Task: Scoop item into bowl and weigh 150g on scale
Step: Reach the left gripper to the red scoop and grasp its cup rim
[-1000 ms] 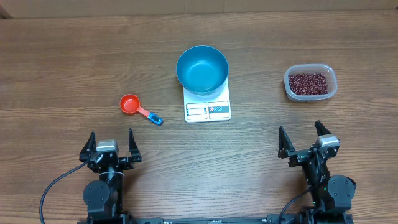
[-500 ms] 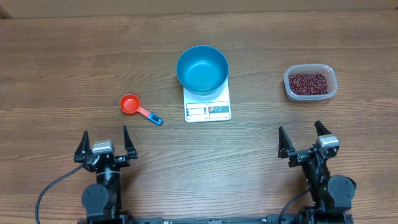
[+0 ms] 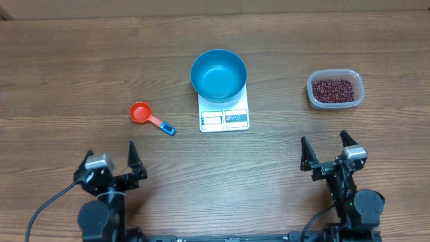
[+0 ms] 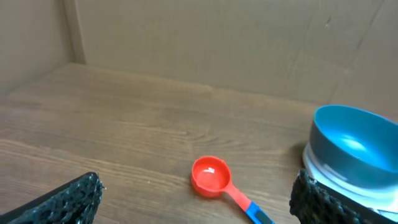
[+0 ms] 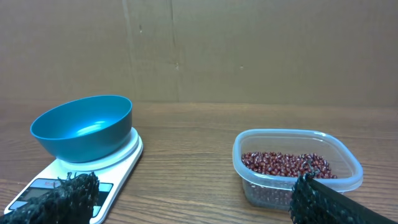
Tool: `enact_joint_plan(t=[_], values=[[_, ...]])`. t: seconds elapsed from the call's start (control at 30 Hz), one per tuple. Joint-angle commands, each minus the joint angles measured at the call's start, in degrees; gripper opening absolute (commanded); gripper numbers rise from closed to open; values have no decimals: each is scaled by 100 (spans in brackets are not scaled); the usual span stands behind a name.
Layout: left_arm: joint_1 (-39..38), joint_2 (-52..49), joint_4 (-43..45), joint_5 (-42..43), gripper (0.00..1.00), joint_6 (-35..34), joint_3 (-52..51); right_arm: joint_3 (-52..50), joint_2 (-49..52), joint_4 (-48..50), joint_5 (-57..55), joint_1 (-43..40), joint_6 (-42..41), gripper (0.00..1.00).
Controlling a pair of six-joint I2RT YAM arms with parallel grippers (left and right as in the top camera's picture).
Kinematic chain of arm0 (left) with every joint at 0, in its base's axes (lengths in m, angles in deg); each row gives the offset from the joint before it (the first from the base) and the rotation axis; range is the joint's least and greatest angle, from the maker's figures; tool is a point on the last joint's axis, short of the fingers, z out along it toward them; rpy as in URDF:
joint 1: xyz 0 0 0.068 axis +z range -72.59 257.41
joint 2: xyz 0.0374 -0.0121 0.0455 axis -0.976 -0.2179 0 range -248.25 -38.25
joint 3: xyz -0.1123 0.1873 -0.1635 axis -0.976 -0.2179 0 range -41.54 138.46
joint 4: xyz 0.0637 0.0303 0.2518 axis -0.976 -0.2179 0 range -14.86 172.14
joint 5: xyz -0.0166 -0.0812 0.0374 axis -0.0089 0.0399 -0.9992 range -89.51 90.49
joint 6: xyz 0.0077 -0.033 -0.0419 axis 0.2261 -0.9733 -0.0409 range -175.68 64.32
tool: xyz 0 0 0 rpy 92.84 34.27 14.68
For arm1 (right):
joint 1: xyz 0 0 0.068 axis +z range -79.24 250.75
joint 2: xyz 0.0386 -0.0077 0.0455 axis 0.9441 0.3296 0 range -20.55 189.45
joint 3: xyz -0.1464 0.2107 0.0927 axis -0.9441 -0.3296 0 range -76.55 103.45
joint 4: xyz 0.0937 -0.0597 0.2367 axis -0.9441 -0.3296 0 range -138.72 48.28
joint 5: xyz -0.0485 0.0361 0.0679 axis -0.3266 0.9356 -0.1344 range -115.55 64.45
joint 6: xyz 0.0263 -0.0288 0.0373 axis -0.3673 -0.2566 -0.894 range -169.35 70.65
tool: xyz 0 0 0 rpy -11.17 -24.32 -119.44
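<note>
The left gripper should next pick up the red measuring cup by its cup rim (image 3: 140,113) (image 4: 210,176), so its blue handle stays free for the handover to the robot's right gripper.
The blue bowl (image 3: 218,74) (image 4: 354,147) (image 5: 84,127) stands empty on the white scale (image 3: 224,118) (image 5: 121,160) at the table's middle. Dark red beans (image 3: 332,89) (image 5: 287,164) fill a clear plastic tub (image 3: 335,90) (image 5: 297,167) at the right. A red measuring cup (image 3: 140,112) (image 4: 209,176) with a blue handle tip lies left of the scale. My left gripper (image 3: 109,160) (image 4: 196,199) is open near the front left edge, facing the cup. Open too, my right gripper (image 3: 329,148) (image 5: 193,199) sits at the front right, below the tub. Neither holds anything.
A cardboard wall (image 5: 249,50) backs the far edge of the wooden table (image 3: 80,67). Black cables (image 3: 50,202) trail from the arm bases at the front edge.
My left gripper has drifted left and slightly toward the front edge, still open. The right arm, bowl, cup and tub have stayed put.
</note>
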Motion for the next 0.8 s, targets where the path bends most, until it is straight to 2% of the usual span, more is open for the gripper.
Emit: enact_joint_plan(t=[0.0,0.17,0.33,0.47,0.67,0.77], values=[[31,39,-439,-120,99,-175,568,-20,-9,11,-46,-4,-31,100],[31,-109,-1335,-164,100,-769,1246,-20,-9,9,-46,-4,-31,100],[31,-717,-2000,-175,100,-951,1974,-20,-9,9,-46,-4,-31,100],[31,-1814,-2649,-24,100,-1495,2938,-20,-9,9,-46,-4,-31,100],[31,-3797,-3521,525,100,-1228,4406,-20,-9,9,-46,-4,-31,100],[31,-4476,-3587,999,100,-1233,4656,-20,-9,9,-46,-4,-31,100]])
